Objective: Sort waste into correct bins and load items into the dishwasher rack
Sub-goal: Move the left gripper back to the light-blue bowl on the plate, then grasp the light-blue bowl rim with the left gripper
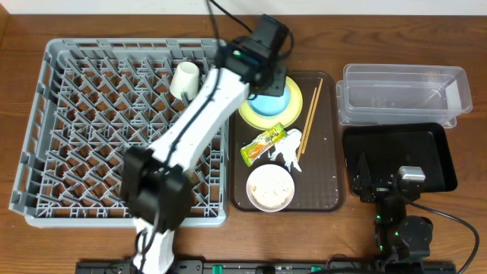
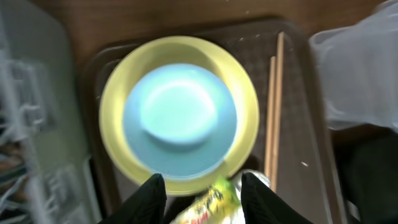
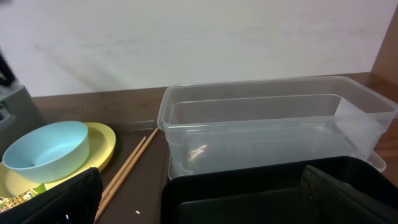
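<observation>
The left gripper grabs the light blue bowl (image 2: 179,118) by its rim on the chopsticks side next, to load it tipped on edge into the rack.
A light blue bowl (image 2: 179,118) sits in a round yellow plate (image 2: 112,124) at the back of the brown serving tray (image 1: 323,179). My left gripper (image 2: 203,186) hovers over them, open and holding nothing. Below its fingertips, the green-and-yellow wrapper (image 1: 264,144) lies on the tray. Beside the wrapper lies a white toy animal. A small white bowl (image 1: 270,187) holds beige crumbs. The chopsticks (image 1: 310,118) lie along the tray's right side. A cream cup (image 1: 185,79) stands in the grey rack (image 1: 46,129). My right gripper (image 3: 205,196) is wide open at the black tray (image 1: 399,148), in front of the clear tub (image 1: 403,91).
The left arm (image 1: 194,125) stretches diagonally across the rack's right half. The right arm's base (image 1: 399,232) sits at the table's front edge. A few pale specks dot the brown tray's surface.
</observation>
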{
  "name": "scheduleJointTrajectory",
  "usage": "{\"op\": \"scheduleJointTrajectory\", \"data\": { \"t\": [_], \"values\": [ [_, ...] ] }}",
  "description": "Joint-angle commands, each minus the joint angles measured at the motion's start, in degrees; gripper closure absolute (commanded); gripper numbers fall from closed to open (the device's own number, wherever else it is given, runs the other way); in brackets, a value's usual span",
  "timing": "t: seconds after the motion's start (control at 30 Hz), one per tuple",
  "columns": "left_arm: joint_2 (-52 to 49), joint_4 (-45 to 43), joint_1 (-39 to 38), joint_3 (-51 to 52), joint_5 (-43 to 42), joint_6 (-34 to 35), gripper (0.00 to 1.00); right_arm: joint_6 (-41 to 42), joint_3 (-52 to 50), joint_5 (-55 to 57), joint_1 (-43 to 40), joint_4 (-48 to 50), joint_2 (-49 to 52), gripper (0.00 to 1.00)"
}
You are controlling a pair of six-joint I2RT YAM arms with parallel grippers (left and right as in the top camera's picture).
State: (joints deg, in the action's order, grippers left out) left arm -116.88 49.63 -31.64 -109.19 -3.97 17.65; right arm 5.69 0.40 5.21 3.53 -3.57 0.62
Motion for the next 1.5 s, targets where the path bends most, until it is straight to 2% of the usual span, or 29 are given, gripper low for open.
{"op": "scheduleJointTrajectory", "data": {
  "t": [0.0,0.17,0.2,0.43,1.3,1.47],
  "values": [
    [-3.58,-1.57,0.15,0.33,2.08,-1.11,0.58,0.7,-0.09,0.72,-0.24,-0.11,-0.31,0.01],
    [-7.78,-3.8,0.0,0.33,0.63,-1.11,0.59,0.7,-0.09,0.72,-0.24,-0.09,-0.28,0.01],
    [-8.35,-4.13,-0.09,0.33,-0.24,-1.11,0.63,0.7,-0.09,0.72,-0.24,-0.09,-0.28,0.01],
    [-9.16,-6.08,-1.62,0.33,-1.99,-1.16,0.63,0.68,-0.09,0.72,-0.24,-0.11,-0.26,0.01],
    [-13.11,-9.75,-5.95,2.1,0.52,-1.16,0.63,0.7,-0.09,0.72,-0.24,-0.09,-0.24,0.01],
    [-13.14,-10.21,-6.6,2.75,4.46,-1.14,0.69,0.7,-0.09,0.72,-0.24,-0.09,-0.24,0.01]
  ]
}}
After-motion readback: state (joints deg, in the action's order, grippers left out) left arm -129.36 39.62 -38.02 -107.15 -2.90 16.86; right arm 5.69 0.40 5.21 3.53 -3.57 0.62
